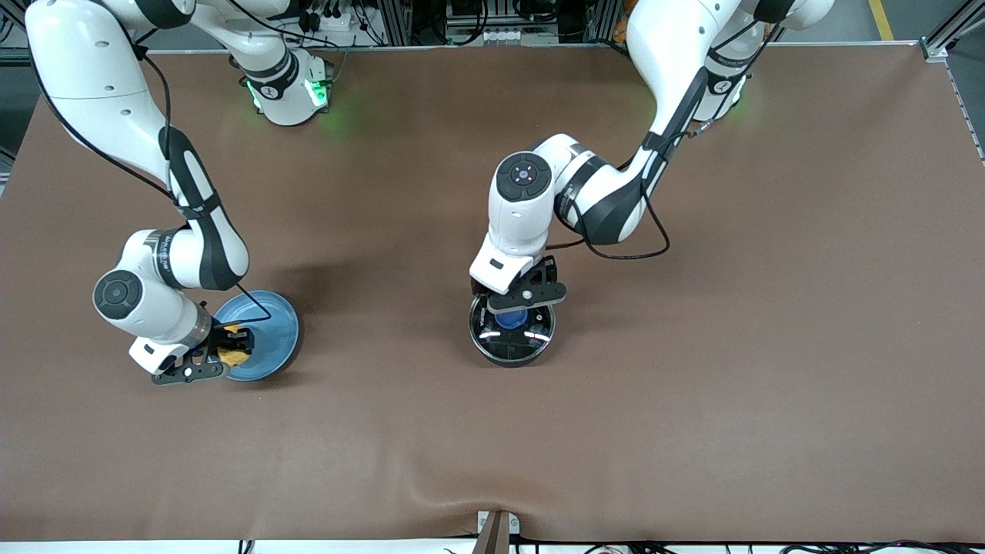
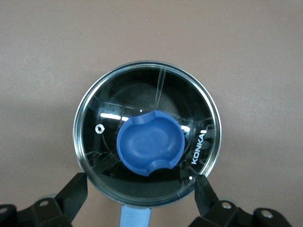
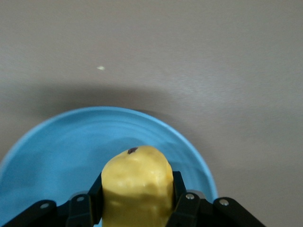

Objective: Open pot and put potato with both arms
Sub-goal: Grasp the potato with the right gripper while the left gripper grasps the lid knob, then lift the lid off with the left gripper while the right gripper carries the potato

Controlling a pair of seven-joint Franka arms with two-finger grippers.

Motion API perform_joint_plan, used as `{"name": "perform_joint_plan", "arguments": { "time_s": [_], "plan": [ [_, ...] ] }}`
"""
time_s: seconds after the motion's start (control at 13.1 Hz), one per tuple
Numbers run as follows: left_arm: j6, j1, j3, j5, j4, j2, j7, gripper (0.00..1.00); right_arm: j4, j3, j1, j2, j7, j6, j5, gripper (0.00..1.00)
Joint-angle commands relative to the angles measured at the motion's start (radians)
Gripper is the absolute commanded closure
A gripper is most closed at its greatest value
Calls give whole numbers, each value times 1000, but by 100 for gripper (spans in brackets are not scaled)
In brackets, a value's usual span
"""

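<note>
I should open the pot point(image 1: 512, 342) for the potato next, and for that my left gripper should grab the glass lid by its blue knob point(image 1: 510, 318).
The black pot point(image 1: 512, 342) stands mid-table with its glass lid point(image 2: 147, 94) on and the blue knob point(image 2: 150, 143) at the lid's centre. A short piece of its blue handle point(image 2: 135, 217) shows in the left wrist view. My left gripper point(image 1: 517, 298) hovers over the lid, open and empty point(image 2: 140, 191), its jaws spread clearly narrower than the lid. My right gripper point(image 1: 223, 355) is shut on the yellow potato point(image 1: 233, 350), and the right wrist view point(image 3: 137, 201) shows the potato point(image 3: 137, 184) between its jaws, over the light-blue plate point(image 1: 269, 338).
The light-blue plate point(image 3: 61, 142) lies toward the right arm's end of the table. Bare brown table mat point(image 1: 692, 385) surrounds the pot and the plate. The arm bases stand along the table's edge farthest from the front camera.
</note>
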Motion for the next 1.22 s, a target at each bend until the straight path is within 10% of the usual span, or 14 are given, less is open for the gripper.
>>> {"name": "perform_joint_plan", "arguments": {
  "time_s": [0.0, 0.69, 0.99, 1.15],
  "plan": [
    [40, -14, 27, 28, 33, 40, -22, 0, 66, 21, 2, -34, 50, -148, 102, 100],
    [99, -17, 36, 33, 31, 76, -31, 0, 166, 36, 114, -78, 351, -315, 173, 100],
    [102, -16, 36, 34, 31, 76, -75, 71, 174, 34, 194, -115, 489, -318, 180, 100],
    [102, -14, 36, 33, 33, 72, -78, 87, 171, 36, 221, -140, 540, -318, 182, 100]
  ]
}}
